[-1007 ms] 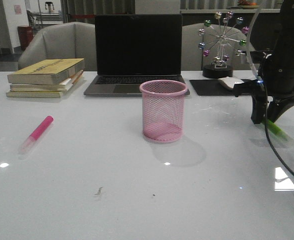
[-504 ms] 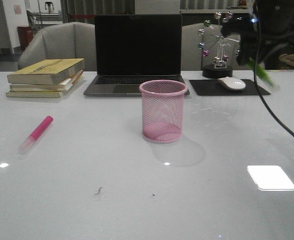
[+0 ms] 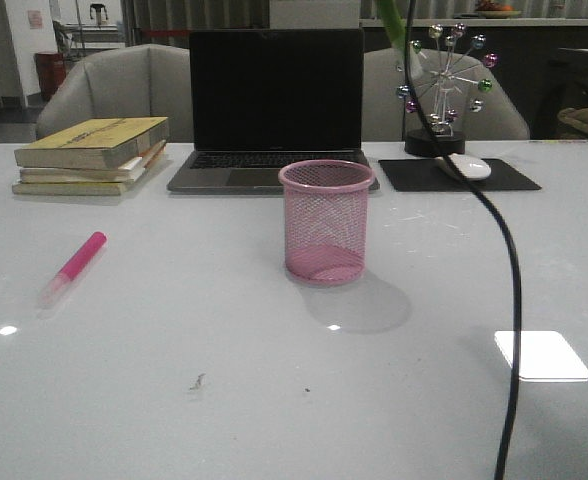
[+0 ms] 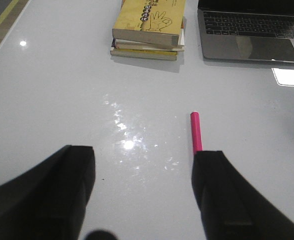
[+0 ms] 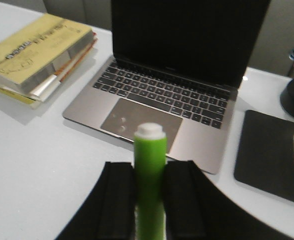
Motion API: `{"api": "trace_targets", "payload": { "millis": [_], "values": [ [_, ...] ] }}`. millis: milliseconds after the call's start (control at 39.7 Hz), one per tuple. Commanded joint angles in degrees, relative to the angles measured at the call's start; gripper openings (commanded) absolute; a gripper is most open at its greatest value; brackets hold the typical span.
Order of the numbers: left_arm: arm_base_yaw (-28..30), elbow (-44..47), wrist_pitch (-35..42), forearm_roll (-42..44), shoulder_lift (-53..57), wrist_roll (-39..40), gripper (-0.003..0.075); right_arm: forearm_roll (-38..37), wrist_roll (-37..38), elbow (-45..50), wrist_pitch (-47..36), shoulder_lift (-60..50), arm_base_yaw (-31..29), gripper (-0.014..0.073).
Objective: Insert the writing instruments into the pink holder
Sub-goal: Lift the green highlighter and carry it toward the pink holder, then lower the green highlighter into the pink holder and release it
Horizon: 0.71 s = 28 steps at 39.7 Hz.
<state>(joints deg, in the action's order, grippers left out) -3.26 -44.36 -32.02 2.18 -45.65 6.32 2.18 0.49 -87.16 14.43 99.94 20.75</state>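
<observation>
The green marker's lower end (image 3: 392, 22) is high above the pink holder's rim (image 3: 327, 176), so my right gripper needs to lower the marker into the holder before it lets go.
The pink holder (image 3: 326, 222), a round mesh cup, stands upright mid-table in front of the laptop and shows in neither wrist view. A hot pink marker (image 3: 74, 265) lies flat on the table at the left. In the left wrist view this pink marker (image 4: 196, 131) pokes out beside one finger (image 4: 222, 195) of my left gripper (image 4: 142, 195), which hangs open above bare table. My right gripper (image 5: 150, 200) is shut on the lime green marker (image 5: 150, 175), high over the laptop's near edge. From the front, only the green marker's lower end (image 3: 398, 30) shows at the top edge.
An open laptop (image 3: 276, 110) stands behind the holder, with stacked books (image 3: 92, 155) at the back left. At the back right sit a black mouse pad (image 3: 459, 175), a white mouse (image 3: 464, 166) and a ball ornament (image 3: 442, 80). My right arm's black cable (image 3: 512, 280) hangs down at the right.
My right gripper has risen and swung left with the green marker, out of the front view's top edge. The pink marker and holder have not moved.
</observation>
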Motion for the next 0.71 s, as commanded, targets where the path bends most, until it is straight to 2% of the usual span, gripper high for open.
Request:
{"api": "trace_targets", "payload": {
  "millis": [0,201,353,680],
  "values": [
    [0.0,-2.1,4.4,-0.4,0.1,0.4,0.0489,1.2,-0.5,4.9,-14.4,-4.7,1.7,0.0030],
    [0.0,-2.1,4.4,-0.4,0.1,0.4,0.0489,1.0,-0.5,16.1,-32.7,-3.5,4.5,0.0029],
    [0.0,-2.1,4.4,-0.4,0.1,0.4,0.0489,-1.0,-0.5,20.0,-44.9,0.2,5.7,0.0029],
    [0.0,-2.1,4.4,-0.4,0.1,0.4,0.0489,-1.0,-0.5,20.2,-43.4,4.1,6.2,0.0034]
  ]
}}
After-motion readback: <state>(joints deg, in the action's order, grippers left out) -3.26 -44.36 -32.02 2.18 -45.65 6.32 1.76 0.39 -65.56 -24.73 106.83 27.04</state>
